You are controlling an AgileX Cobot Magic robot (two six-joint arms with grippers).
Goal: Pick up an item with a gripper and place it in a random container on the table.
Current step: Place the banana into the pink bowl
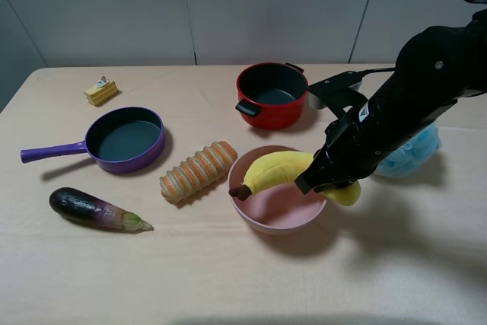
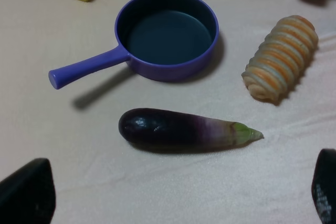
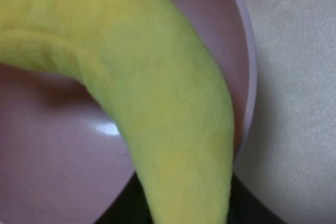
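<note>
The yellow plush banana in my right gripper spans the rim of the pink bowl (image 1: 274, 222), so it is time to let go now, and the banana would lie across the bowl.
The yellow plush banana (image 1: 278, 169) lies across the pale pink bowl (image 1: 274, 222), its brown stem end at the bowl's left rim and its other end past the right rim. My right gripper (image 1: 335, 184) is shut on that right end, just above the rim. In the right wrist view the banana (image 3: 173, 103) fills the frame over the glossy bowl (image 3: 52, 156), and the right gripper (image 3: 181, 216) shows only as dark jaw edges close on both sides. My left gripper (image 2: 176, 192) is open and empty above the table (image 2: 157, 182), near the eggplant; it is out of the exterior view.
A red two-handled pot (image 1: 272, 94) stands behind the bowl. A striped bread roll (image 1: 198, 171), a purple frying pan (image 1: 125, 138) and a purple eggplant (image 1: 95, 209) lie to the left. A small yellow block (image 1: 101, 91) sits far left. A pale blue mesh item (image 1: 415, 150) lies behind the right arm.
</note>
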